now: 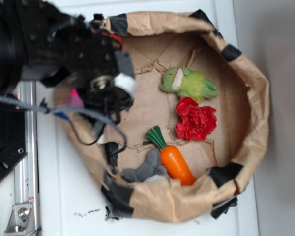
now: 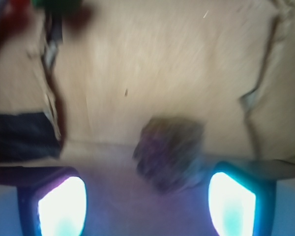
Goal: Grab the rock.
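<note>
I need to move my gripper about 3 cm outward, toward the rock, before I close it on the rock, because the rock's middle (image 2: 170, 152) lies beyond both fingers. I would miss the rock if I closed now.
In the wrist view the rock (image 2: 171, 152), a rough brown-grey lump, lies on the brown paper floor between and just ahead of my gripper (image 2: 146, 204). The two glowing pads (image 2: 61, 209) stand wide apart and hold nothing. The picture is blurred. In the exterior view the black arm and gripper (image 1: 108, 105) hang over the left side of the paper bag and hide the rock.
The brown paper bag (image 1: 255, 88) has a rolled rim with black tape patches. Inside it lie a green plush frog (image 1: 189, 82), a red artificial flower (image 1: 196, 120), an orange carrot toy (image 1: 174, 161) and a grey plush animal (image 1: 145, 169). A metal rail (image 1: 27, 162) runs at the left.
</note>
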`<state>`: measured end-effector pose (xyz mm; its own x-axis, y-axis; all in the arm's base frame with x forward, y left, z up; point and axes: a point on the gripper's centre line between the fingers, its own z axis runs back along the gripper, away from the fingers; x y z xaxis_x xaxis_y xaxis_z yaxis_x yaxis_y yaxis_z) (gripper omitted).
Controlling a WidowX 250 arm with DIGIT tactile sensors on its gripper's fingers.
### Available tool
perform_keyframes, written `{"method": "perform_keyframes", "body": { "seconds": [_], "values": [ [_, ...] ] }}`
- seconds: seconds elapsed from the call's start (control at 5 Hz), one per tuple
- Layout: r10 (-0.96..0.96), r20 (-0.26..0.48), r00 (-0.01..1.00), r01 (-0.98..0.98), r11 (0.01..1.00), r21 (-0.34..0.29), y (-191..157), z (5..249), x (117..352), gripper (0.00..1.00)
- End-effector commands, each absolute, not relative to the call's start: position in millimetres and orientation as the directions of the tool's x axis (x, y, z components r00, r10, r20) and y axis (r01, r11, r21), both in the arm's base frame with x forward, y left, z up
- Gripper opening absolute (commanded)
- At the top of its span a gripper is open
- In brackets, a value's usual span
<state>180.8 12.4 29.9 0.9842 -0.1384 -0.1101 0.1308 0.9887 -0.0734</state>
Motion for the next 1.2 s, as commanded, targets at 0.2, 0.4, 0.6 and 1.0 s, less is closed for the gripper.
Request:
{"method": "perform_keyframes", "body": {
  "seconds": [0.2,0.4,0.6,1.0],
  "values": [
    [-0.132,-0.073,0.989,0.133,0.991,0.0,15,27,200,0.97],
    [-0.093,-0.044,0.995,0.094,0.995,0.018,17,30,206,0.05],
    [-0.051,-0.03,0.998,0.052,0.998,0.03,20,32,212,0.0],
    [-0.049,0.045,0.998,0.046,0.996,0.077,18,43,209,0.0]
  ]
}}
